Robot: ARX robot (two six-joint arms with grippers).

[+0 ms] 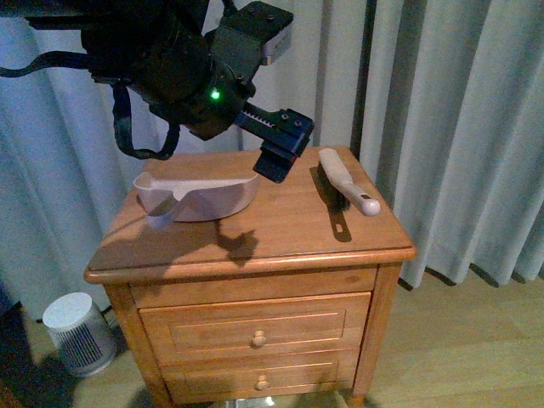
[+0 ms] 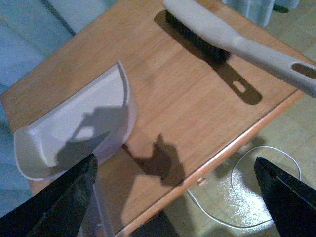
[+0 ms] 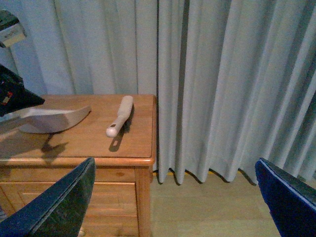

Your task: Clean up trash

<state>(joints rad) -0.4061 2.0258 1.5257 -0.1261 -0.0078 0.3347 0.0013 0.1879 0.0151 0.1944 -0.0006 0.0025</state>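
Note:
The dustpan's broad scoop spreads too wide for my fingers, so my left gripper should next grab the dustpan by its narrow handle.
The trash is out of view in every frame. On the wooden nightstand (image 1: 280,221) lie a white dustpan (image 1: 200,194) and a white-handled brush (image 1: 347,180) with dark bristles. My left gripper (image 1: 279,157) hangs open above the tabletop, between the dustpan and the brush. Its wrist view looks down on the dustpan (image 2: 74,128), the brush (image 2: 232,37) and the table's front edge, with nothing between the open left gripper (image 2: 174,165). My right gripper (image 3: 174,165) is open and empty, off to the right of the nightstand (image 3: 84,140), facing the curtain.
Grey curtains (image 1: 442,127) hang behind and to the right of the nightstand. A small white round appliance (image 1: 78,331) stands on the floor at its left. A white cable (image 2: 256,197) loops on the floor in front. Two drawers (image 1: 255,327) face me.

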